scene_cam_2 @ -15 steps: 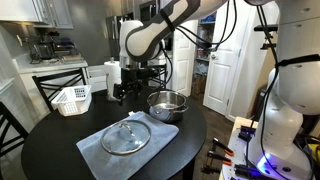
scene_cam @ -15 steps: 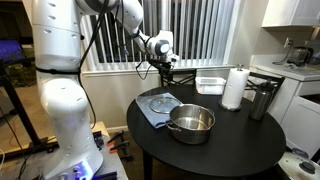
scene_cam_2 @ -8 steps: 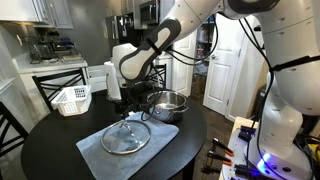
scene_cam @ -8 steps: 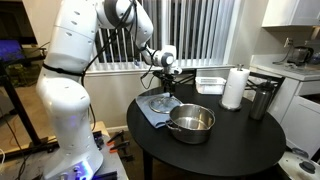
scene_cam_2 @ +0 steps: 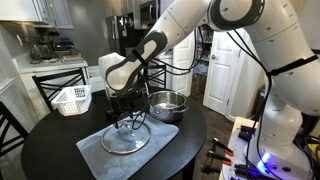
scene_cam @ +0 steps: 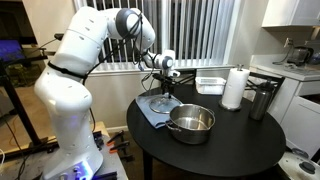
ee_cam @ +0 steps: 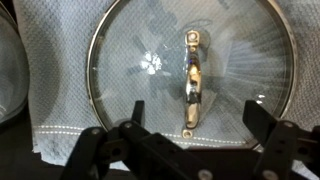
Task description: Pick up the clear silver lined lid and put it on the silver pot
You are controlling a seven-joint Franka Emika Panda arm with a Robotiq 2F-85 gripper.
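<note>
My gripper picks up the clear silver lined lid by its long handle next, so the lid's rim stays free to sit on the silver pot.
The clear silver lined lid lies flat on a grey cloth; it has a thin metal rim and a long shiny handle across its centre. It also shows in both exterior views. My gripper hangs open just above it, its fingers either side of the handle's near end, touching nothing. In the exterior views the gripper is low over the lid. The silver pot stands open on the dark round table beside the cloth.
A white basket and a paper towel roll stand at the table's back. A dark metal canister stands next to the roll. A chair stands by the table edge. The pot's rim shows at the wrist view's left edge.
The arm has come down over the cloth. The gripper now hangs open just above the lid. Lid and pot have not moved.
</note>
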